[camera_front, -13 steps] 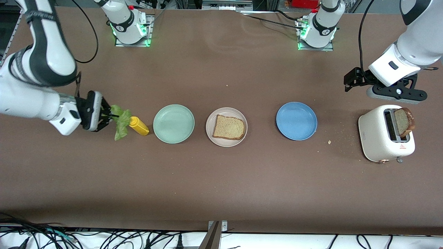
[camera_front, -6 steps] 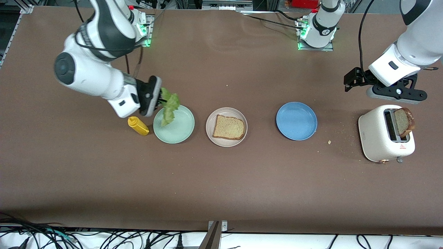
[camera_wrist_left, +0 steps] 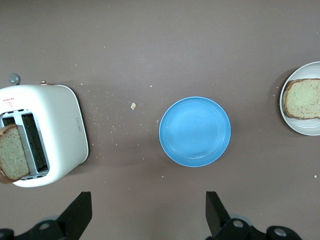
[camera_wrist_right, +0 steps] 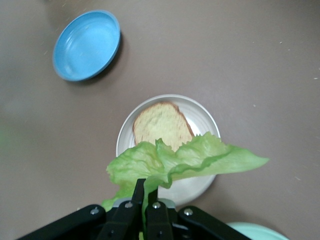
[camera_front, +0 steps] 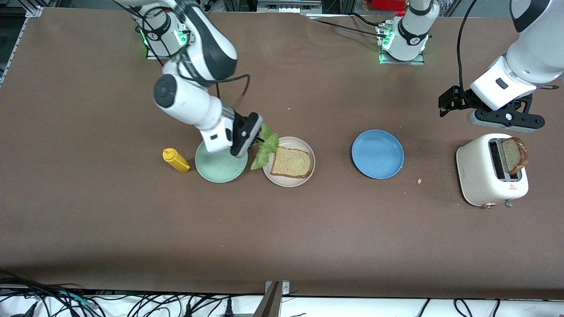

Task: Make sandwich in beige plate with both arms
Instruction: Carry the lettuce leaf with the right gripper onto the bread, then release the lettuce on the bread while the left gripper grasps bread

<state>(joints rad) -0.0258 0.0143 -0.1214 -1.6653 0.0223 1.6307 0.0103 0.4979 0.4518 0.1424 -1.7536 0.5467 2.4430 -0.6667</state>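
Observation:
My right gripper should stay closed on the lettuce (camera_front: 265, 145) and first lower it about 15 cm and move about 5 cm across, over the bread slice, before letting go. The lettuce still hangs beside the slice, across the beige plate's rim.
My right gripper (camera_front: 260, 140) is shut on a ruffled green lettuce leaf (camera_front: 266, 149) and holds it over the edge of the beige plate (camera_front: 304, 176) that faces the mint-green plate. One tan bread slice (camera_front: 291, 162) lies flat on the beige plate. In the right wrist view the lettuce (camera_wrist_right: 185, 160), which hangs from the shut gripper (camera_wrist_right: 148, 192) beside the slice, hides part of the plate (camera_wrist_right: 200, 112) and slice (camera_wrist_right: 160, 122). A second slice (camera_front: 514, 154) stands in the white toaster (camera_front: 484, 176). My left gripper (camera_wrist_left: 147, 212) is open, empty, and waits over the table above the toaster.
A mint-green plate (camera_front: 216, 169) sits beside the beige plate toward the right arm's end, partly under my right arm. A yellow mustard bottle (camera_front: 176, 160) lies beside it. A blue plate (camera_front: 377, 153) sits between the beige plate and the toaster. Crumbs lie near the toaster.
My right arm has carried the lettuce from beside the mustard bottle, over the mint-green plate, to the edge of the beige plate. The left arm has not moved.

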